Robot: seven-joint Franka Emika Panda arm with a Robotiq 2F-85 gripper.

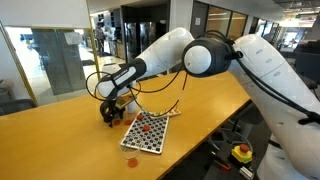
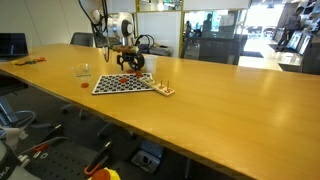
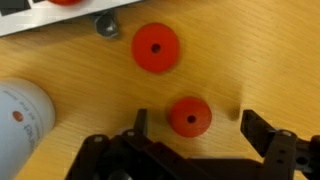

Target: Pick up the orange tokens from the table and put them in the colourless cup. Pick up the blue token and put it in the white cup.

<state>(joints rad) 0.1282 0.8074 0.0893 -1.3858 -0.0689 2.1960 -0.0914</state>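
Observation:
The orange token lies between my gripper's two open fingers and closing would catch the token, so it is time to close now.
My gripper (image 3: 193,122) is open and low over the table (image 3: 260,60). Its two fingers stand on either side of one orange token (image 3: 189,116) without touching it. A second orange token (image 3: 156,47) lies just beyond it. The white cup (image 3: 20,115) stands close by at the left edge of the wrist view. In both exterior views the gripper (image 1: 110,116) (image 2: 126,64) hangs at the far edge of the checkered board (image 1: 152,135). The colourless cup (image 2: 83,71) stands beside the board. The blue token is out of view.
The black-and-white checkered board (image 2: 125,84) lies flat on the table with an orange token (image 1: 147,128) on it. Another orange token (image 1: 131,161) lies near the table's edge. Small wooden pieces (image 2: 163,90) lie beside the board. A small grey piece (image 3: 105,25) lies by the board's edge.

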